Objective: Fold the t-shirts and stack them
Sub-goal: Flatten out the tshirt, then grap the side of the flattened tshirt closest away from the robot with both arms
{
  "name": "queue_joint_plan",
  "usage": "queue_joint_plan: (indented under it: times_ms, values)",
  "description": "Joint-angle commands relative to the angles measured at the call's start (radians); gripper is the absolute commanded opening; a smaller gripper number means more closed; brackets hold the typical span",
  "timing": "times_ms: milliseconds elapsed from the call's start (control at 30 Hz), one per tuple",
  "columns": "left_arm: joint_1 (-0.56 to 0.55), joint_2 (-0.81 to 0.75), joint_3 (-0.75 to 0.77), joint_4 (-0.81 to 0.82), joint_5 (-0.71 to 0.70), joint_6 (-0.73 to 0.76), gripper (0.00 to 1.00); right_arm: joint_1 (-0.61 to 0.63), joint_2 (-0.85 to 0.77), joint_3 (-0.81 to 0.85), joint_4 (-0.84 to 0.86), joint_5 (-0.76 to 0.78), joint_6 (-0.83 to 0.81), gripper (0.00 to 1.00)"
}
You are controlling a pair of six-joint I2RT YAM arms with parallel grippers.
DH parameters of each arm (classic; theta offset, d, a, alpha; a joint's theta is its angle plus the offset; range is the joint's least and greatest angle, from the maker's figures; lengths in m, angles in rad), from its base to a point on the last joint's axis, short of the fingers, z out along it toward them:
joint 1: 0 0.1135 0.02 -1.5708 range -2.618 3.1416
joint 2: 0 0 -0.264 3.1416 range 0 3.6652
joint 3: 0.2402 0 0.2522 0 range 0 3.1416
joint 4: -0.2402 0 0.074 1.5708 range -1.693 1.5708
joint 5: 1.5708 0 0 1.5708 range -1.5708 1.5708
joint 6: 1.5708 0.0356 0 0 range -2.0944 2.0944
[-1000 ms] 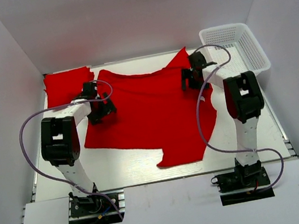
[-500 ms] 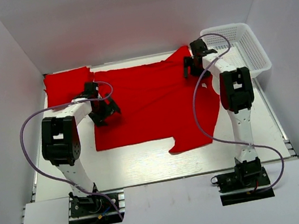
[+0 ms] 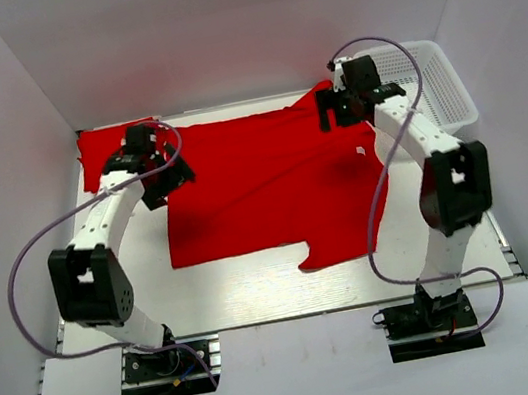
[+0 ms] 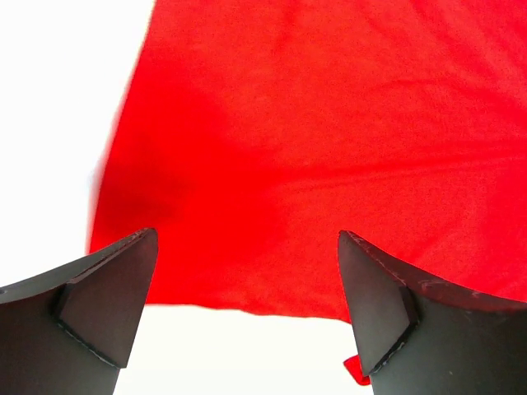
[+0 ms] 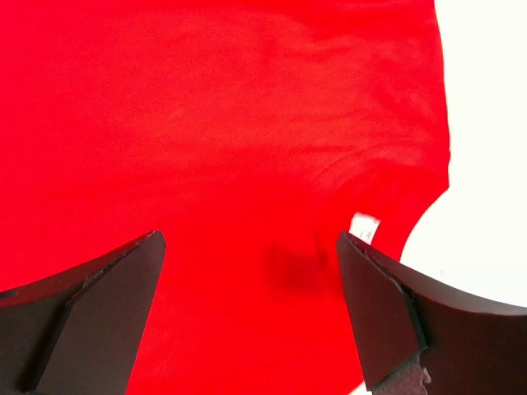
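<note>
My left gripper grabs the spread red t-shirt by its near corner on the left gripper's side next, to fold the t-shirt's near side over.
A red t-shirt (image 3: 262, 183) lies spread flat on the white table, with its white neck tag (image 3: 361, 151) near the right edge. A second red t-shirt (image 3: 94, 150) lies at the back left, partly hidden by my left arm. My left gripper (image 3: 162, 182) is open and empty above the spread shirt's left edge. In the left wrist view (image 4: 247, 239) the cloth edge (image 4: 247, 309) runs between the fingers. My right gripper (image 3: 337, 116) is open and empty above the shirt's back right part. The right wrist view (image 5: 251, 239) shows the cloth and the tag (image 5: 365, 226).
A white mesh basket (image 3: 443, 86) stands at the back right, just beyond my right arm. White walls enclose the table on three sides. Bare table (image 3: 249, 286) shows in front of the shirt.
The shirt was drawn toward the back and laid flatter. Both grippers have let go of it and risen, the left one moving back and left, the right one back.
</note>
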Motion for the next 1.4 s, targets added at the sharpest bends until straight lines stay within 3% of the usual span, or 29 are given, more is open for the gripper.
queue_joint_plan:
  times_ms: [0, 167, 267, 400, 567, 833, 1033, 1233, 1267, 1367]
  values:
    - [0.010, -0.115, -0.028, -0.162, -0.106, -0.052, 1.00, 0.051, -0.159, -0.120, 0.050, -0.042, -0.047, 0.90]
    - [0.046, -0.251, -0.257, -0.162, -0.094, -0.110, 1.00, 0.124, -0.395, -0.468, 0.093, -0.008, 0.039, 0.90]
    - [0.060, -0.290, -0.356, -0.121, -0.094, -0.110, 1.00, 0.170, -0.541, -0.577, 0.085, 0.000, 0.128, 0.90]
    - [0.096, -0.290, -0.432, -0.110, -0.094, -0.120, 1.00, 0.216, -0.732, -0.801, -0.046, 0.038, 0.240, 0.90]
    - [0.126, -0.299, -0.536, -0.070, -0.094, -0.130, 0.98, 0.253, -0.895, -0.955, -0.136, -0.009, 0.367, 0.90]
    - [0.145, -0.351, -0.663, 0.095, -0.026, -0.121, 0.76, 0.253, -0.991, -1.101, -0.116, 0.009, 0.513, 0.90]
    - [0.145, -0.284, -0.686, 0.157, -0.003, -0.111, 0.56, 0.250, -0.952, -1.147, -0.039, 0.007, 0.590, 0.90]
    - [0.145, -0.270, -0.718, 0.224, 0.021, -0.101, 0.40, 0.249, -0.926, -1.178, -0.027, 0.101, 0.647, 0.90]
    - [0.145, -0.270, -0.719, 0.224, 0.021, -0.092, 0.31, 0.249, -0.923, -1.181, -0.022, 0.106, 0.647, 0.88]
    - [0.145, -0.261, -0.728, 0.243, 0.030, -0.081, 0.24, 0.247, -0.899, -1.181, -0.009, 0.127, 0.657, 0.85]
